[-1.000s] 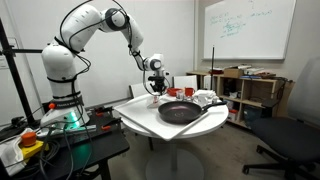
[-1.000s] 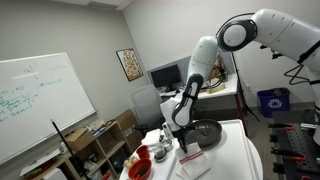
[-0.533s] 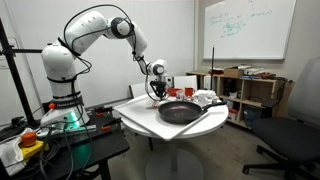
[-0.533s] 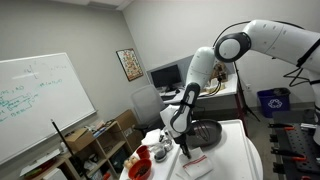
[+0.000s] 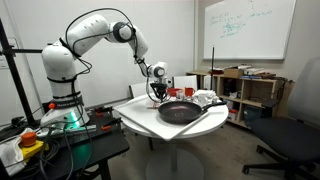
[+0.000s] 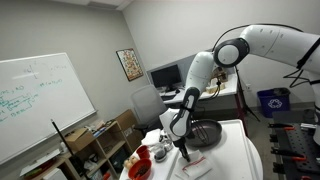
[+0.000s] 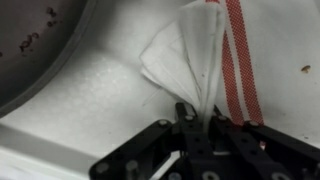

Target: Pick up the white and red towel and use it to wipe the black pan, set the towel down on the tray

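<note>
My gripper should open now: the striped part is spread on the white tray below my fingertips, so the towel would settle there if I let go.
The white towel with red stripes (image 7: 205, 60) hangs gathered from my gripper (image 7: 195, 118), which is shut on its bunched end. It lies over a white textured surface next to the black pan (image 7: 30, 40), whose dark inside shows at the upper left of the wrist view. In both exterior views the gripper (image 5: 156, 93) (image 6: 181, 146) is low beside the pan (image 5: 180, 111) (image 6: 206, 133), at its rim. The tray (image 6: 200, 166) shows as a flat white sheet under and beside the pan.
The pan stands on a round white table (image 5: 150, 128). Red cups and bowls (image 6: 140, 168) and other small items (image 5: 203, 98) crowd the table near the pan. A black bench with cables (image 5: 60, 140) and an office chair (image 5: 285, 140) stand around it.
The arm's elbow has swung over and lowered a little. The gripper has stayed shut on the towel and moved down beside the pan.
</note>
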